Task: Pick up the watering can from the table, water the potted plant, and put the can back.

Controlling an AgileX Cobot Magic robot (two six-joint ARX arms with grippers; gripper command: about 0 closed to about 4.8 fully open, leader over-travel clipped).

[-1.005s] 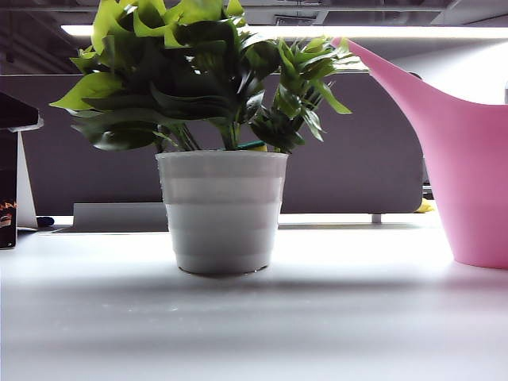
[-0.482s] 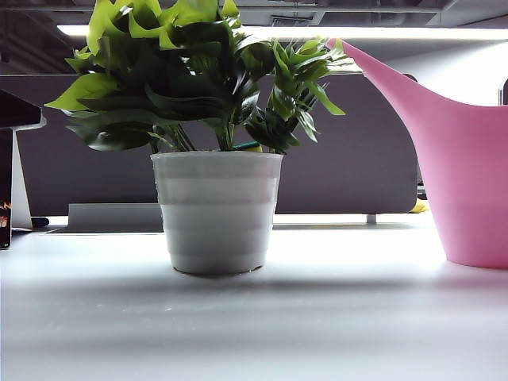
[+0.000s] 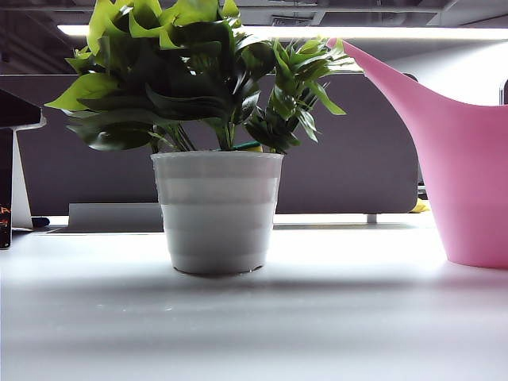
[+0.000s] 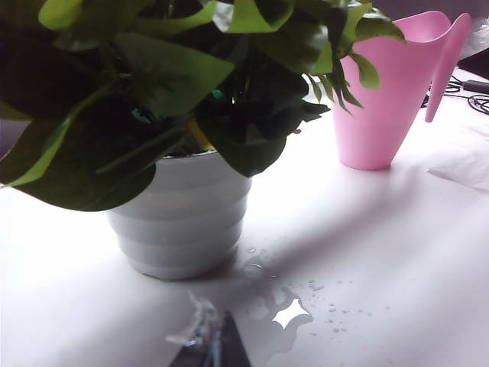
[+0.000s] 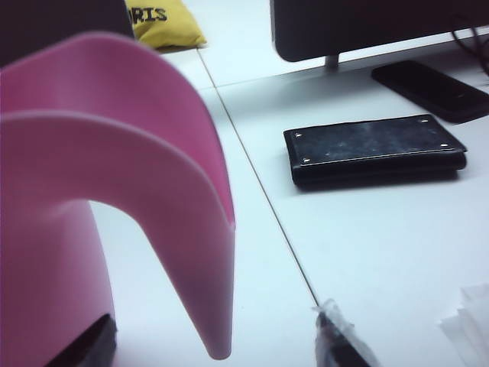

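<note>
The potted plant needs to be watered, so my right gripper should grab the pink watering can (image 3: 468, 175) by its curved handle next.
The potted plant (image 3: 218, 210), bushy green leaves in a white ribbed pot, stands mid-table (image 3: 317, 317). To its right stands the pink watering can (image 3: 468, 175), spout slanting up toward the leaves. Only my left gripper's tip shows in the exterior view, at the left edge. In the right wrist view, my right gripper (image 5: 212, 348) is open, its two dark fingertips (image 5: 340, 348) wide apart. The can's curved handle (image 5: 153, 191) hangs between them, untouched. In the left wrist view, my left gripper (image 4: 210, 348) is shut and raised above the table close to the pot (image 4: 179, 222), with the can (image 4: 390, 99) beyond.
Water drops and a small puddle (image 4: 286, 310) lie beside the pot. A black flat case (image 5: 374, 149), a dark phone (image 5: 432, 88), a yellow bag (image 5: 160, 23) and a monitor foot (image 5: 328, 57) lie beyond the can. A dark partition (image 3: 349, 151) runs behind the table.
The whole exterior picture shifted slightly left a second ago, pot and can together. Since half a second ago nothing in it has moved.
</note>
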